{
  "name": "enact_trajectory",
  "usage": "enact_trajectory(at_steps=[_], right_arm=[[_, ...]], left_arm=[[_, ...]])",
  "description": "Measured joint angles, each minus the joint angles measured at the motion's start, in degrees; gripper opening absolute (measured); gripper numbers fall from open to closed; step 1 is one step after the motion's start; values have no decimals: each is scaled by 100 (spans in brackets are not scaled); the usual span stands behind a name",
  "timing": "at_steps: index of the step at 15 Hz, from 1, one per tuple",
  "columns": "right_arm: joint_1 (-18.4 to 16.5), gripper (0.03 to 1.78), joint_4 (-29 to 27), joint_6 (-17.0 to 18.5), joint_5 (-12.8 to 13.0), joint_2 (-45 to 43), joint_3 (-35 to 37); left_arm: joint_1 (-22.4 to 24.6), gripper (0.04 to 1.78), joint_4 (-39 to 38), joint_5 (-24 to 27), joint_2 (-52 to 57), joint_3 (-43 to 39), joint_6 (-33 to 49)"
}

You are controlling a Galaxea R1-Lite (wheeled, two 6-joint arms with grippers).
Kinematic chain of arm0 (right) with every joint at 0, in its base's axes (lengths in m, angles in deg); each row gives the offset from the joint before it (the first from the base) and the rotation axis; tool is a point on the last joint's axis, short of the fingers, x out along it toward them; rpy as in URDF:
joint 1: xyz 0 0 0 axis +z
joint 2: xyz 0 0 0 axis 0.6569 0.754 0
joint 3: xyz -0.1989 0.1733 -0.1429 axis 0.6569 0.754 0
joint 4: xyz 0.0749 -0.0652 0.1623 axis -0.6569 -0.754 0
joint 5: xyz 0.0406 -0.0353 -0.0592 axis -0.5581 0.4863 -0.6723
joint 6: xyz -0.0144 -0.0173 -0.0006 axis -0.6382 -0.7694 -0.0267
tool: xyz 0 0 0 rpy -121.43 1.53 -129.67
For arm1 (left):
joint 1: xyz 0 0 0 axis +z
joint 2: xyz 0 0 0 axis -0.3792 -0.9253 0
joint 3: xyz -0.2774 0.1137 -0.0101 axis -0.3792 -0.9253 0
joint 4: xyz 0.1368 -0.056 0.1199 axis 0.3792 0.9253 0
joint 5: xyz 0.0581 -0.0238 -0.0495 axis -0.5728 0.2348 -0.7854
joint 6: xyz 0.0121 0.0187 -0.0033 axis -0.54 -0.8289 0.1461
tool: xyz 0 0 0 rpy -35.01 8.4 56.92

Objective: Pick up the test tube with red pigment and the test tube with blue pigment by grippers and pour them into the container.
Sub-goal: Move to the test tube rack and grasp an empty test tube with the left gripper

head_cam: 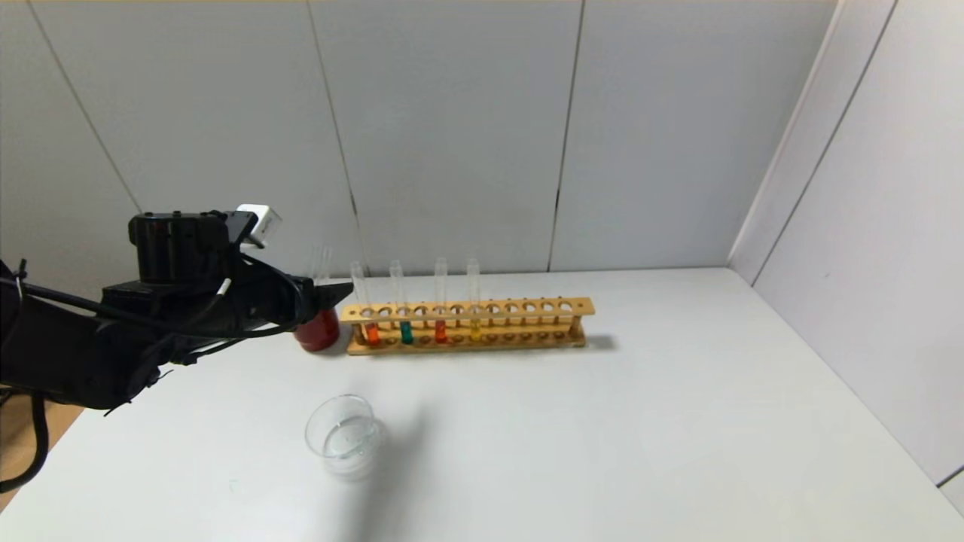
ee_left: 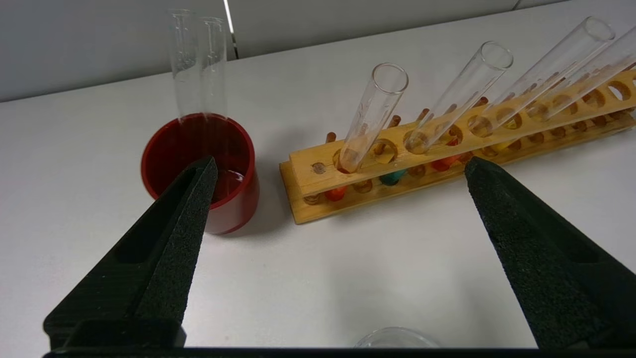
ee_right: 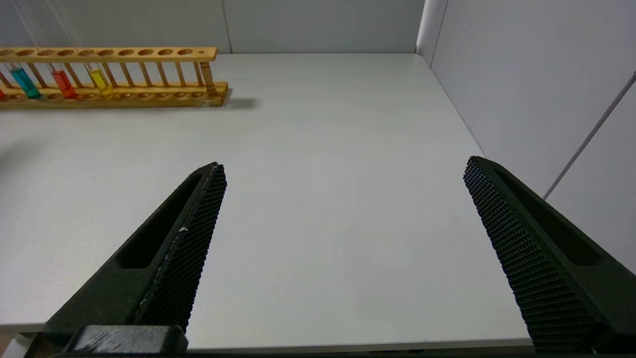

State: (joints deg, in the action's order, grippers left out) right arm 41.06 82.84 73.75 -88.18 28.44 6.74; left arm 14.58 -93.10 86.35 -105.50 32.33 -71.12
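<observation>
Next, my left gripper takes hold of the red test tube by its bare upper part (head_cam: 359, 284), since the wooden rack surrounds the tube's lower half.
The test tube with red pigment (head_cam: 372, 331) stands at the left end of the wooden rack (head_cam: 527, 307); the test tube with blue pigment (head_cam: 406, 331) stands just right of it. In the left wrist view the red tube (ee_left: 372, 112) and blue tube (ee_left: 459, 92) lean in the rack. The clear glass container (head_cam: 343, 433) sits on the table in front of the rack. My left gripper (head_cam: 335, 293) is open and empty, hovering by the rack's left end, fingers (ee_left: 198, 199) wide apart. My right gripper (ee_right: 343, 169) is open and empty over the table's near right part, outside the head view.
A dark red cup (head_cam: 318, 330) holding two empty glass tubes (ee_left: 198, 64) stands left of the rack, under my left gripper's tip. A darker red tube (head_cam: 440, 330) and a yellow tube (head_cam: 474, 328) also stand in the rack. White walls close the back and right.
</observation>
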Motion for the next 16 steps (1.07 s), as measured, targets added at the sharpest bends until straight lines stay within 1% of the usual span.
enact_trajectory(at_steps=[5, 16], right_arm=[[0, 175, 0, 0, 0, 0, 0], [0, 175, 0, 2, 0, 0, 0]], left_arm=[[-80, 175, -182, -7, -532, 271, 6], [-232, 175, -190, -33, -1557, 1147, 4]])
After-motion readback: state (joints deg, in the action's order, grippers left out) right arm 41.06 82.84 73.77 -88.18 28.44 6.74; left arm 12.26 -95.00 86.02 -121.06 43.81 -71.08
